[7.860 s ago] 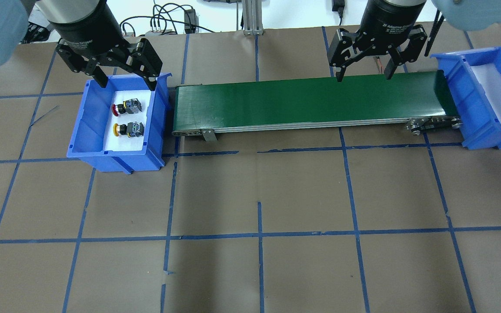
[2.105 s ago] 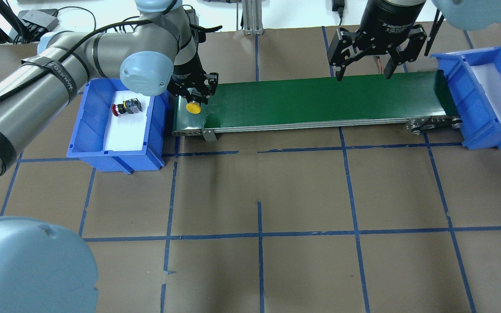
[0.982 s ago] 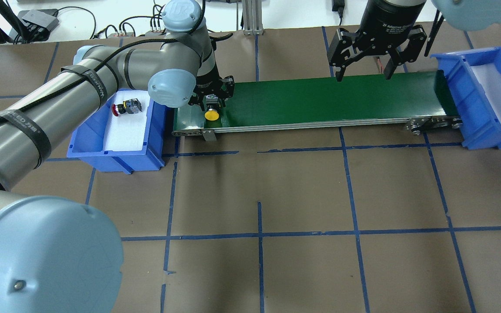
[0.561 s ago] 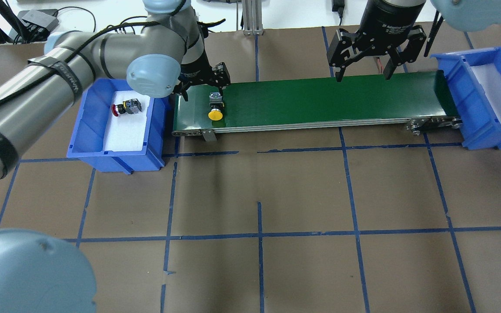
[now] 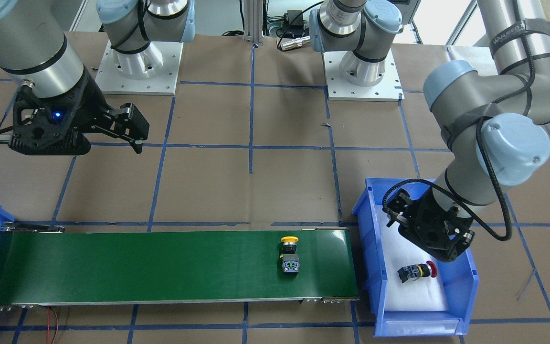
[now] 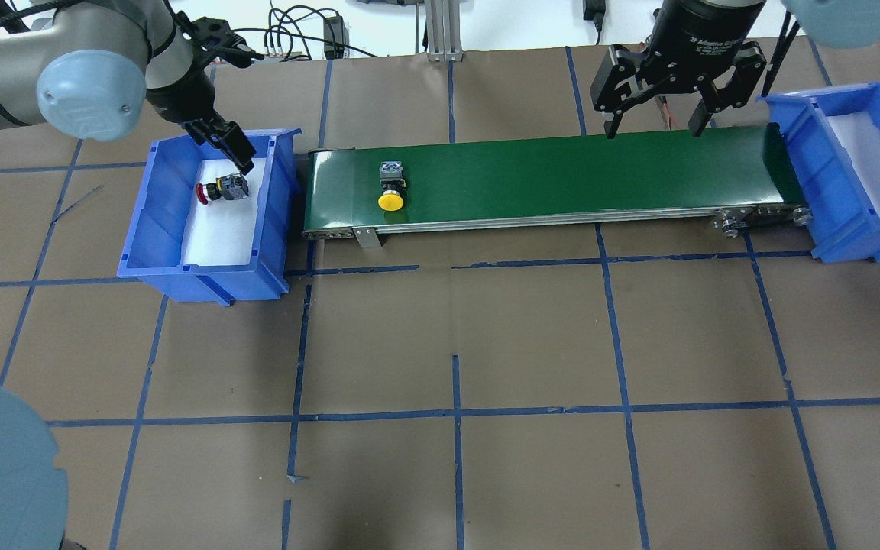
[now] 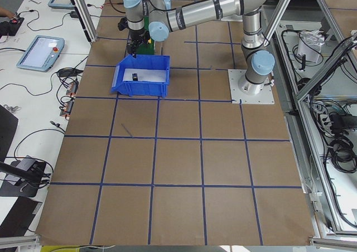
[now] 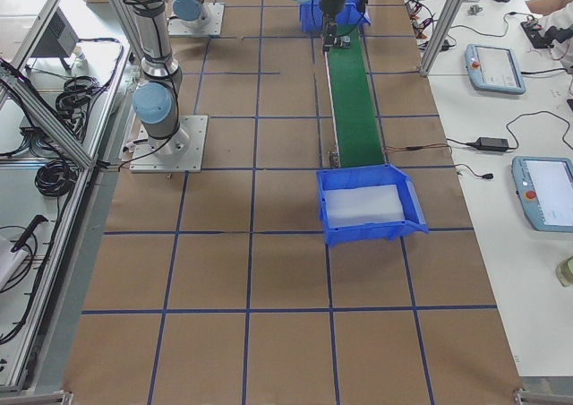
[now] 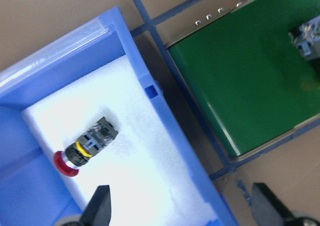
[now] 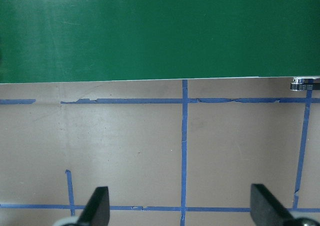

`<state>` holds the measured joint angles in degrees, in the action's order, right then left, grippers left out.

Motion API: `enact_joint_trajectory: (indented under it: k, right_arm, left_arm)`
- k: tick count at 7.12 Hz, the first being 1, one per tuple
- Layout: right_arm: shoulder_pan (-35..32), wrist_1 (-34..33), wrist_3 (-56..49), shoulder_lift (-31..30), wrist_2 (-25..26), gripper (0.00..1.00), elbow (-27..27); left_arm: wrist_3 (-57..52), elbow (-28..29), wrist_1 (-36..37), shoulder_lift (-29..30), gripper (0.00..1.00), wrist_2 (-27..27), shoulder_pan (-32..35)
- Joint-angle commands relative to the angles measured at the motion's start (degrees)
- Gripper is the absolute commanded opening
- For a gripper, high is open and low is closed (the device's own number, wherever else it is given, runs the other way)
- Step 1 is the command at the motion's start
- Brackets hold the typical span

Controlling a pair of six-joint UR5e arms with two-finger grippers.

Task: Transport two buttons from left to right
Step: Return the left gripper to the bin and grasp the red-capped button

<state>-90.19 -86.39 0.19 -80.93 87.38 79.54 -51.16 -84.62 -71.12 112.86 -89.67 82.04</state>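
My left gripper grabs the red button by its dark switch body [image 5: 410, 272] next, to carry it onto the green belt [image 5: 324, 263].
The yellow button [image 6: 392, 187] lies on its side on the green conveyor belt [image 6: 562, 176] near its left end; it also shows in the front-facing view [image 5: 290, 251]. The red button [image 6: 222, 189] lies on white foam in the left blue bin [image 6: 157, 214] and shows in the left wrist view [image 9: 87, 147]. My left gripper [image 6: 230, 149] is open and empty above that bin's far right corner, just above and beside the red button. My right gripper [image 6: 654, 126] is open and empty above the belt's far edge near its right end.
A second blue bin [image 6: 852, 168] with white foam stands at the belt's right end. The belt's frame and rollers [image 6: 761, 218] stick out at the front right. Cables lie beyond the table's far edge. Brown paper with blue tape lines covers the table.
My left gripper let go of the yellow button on the belt and moved left, back over the left bin. The yellow button has shifted slightly right along the belt. My right gripper shifted slightly right.
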Motion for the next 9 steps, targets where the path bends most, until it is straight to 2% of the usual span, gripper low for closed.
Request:
enact_joint_trajectory:
  k: [1, 2, 4, 5, 6, 7, 8, 9]
  right_arm:
    - [0.2, 0.2, 0.0, 0.2, 0.4, 1.0, 1.0]
    - [0.2, -0.6, 0.1, 0.3, 0.2, 1.0, 2.2]
    - [0.2, -1.0, 0.2, 0.3, 0.1, 1.0, 2.4]
    - [0.2, -1.0, 0.3, 0.3, 0.1, 1.0, 2.2]
    - [0.1, -1.0, -0.1, 0.3, 0.0, 1.0, 2.1]
    - [0.1, -1.0, -0.1, 0.3, -0.4, 1.0, 2.1]
    - [0.1, -0.9, -0.1, 0.3, -0.4, 1.0, 2.2]
    - [0.1, -0.9, -0.1, 0.3, -0.4, 1.0, 2.2]
  left_arm:
    - [-23.7, 1.0, 5.1, 5.8, 1.0, 0.0, -2.1]
    - [-29.6, 0.8, 7.7, 8.7, 1.0, -0.1, -2.0]
    - [-34.3, 0.9, 9.1, 12.3, 0.96, -0.8, -2.1]
    - [-34.5, 0.9, 9.2, 12.6, 0.68, -3.4, -2.1]
    - [-34.3, 0.7, 9.2, 12.6, 0.38, -3.3, -2.1]
    - [-34.2, 0.4, 9.2, 12.3, 0.21, -3.3, -2.1]
    - [-34.1, 0.9, 8.6, 10.9, 0.16, -3.2, -1.8]
    - [-33.5, 1.1, 4.7, 5.8, 0.11, -3.0, -1.3]
